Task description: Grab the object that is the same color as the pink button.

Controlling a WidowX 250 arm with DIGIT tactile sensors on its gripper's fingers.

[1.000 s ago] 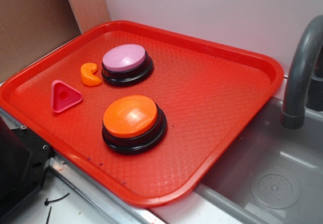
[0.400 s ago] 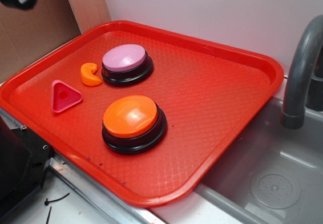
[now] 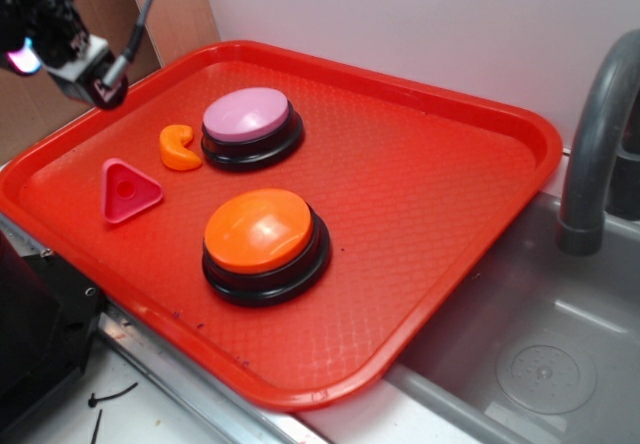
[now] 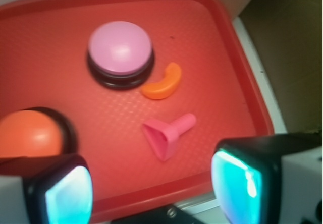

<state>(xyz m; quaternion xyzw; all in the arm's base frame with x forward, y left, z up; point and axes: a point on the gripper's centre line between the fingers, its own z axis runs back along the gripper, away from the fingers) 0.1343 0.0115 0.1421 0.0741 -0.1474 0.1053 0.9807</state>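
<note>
My gripper takes hold of the hot-pink triangle by its wide triangular end (image 3: 128, 192) next, to pick out the object matching the pink button (image 3: 247, 116).
The object, a small hot-pink triangle (image 3: 128, 191) (image 4: 164, 133), lies on the left part of the red tray (image 3: 430, 184). The pink button (image 3: 247, 116) (image 4: 120, 48), pale lilac-pink on a black base, stands further back on the tray. My gripper (image 3: 62, 62) hangs above the tray's far left corner, well clear of the triangle. In the wrist view the gripper (image 4: 154, 188) is open, with nothing between its glowing cyan pads (image 4: 68, 196); the triangle lies ahead of the gap, apart from both fingers.
A small orange curved piece (image 3: 180, 148) (image 4: 162, 82) lies between the triangle and the pink button. An orange-topped button (image 3: 262, 234) (image 4: 30, 133) stands near the tray's front. A grey sink (image 3: 540, 354) with a faucet (image 3: 595, 154) is at the right. A cardboard wall (image 3: 60, 124) stands behind the tray's left edge.
The gripper has come into the exterior view at the top left, dropping down and right toward the tray's far left corner. The things on the tray have not moved.
</note>
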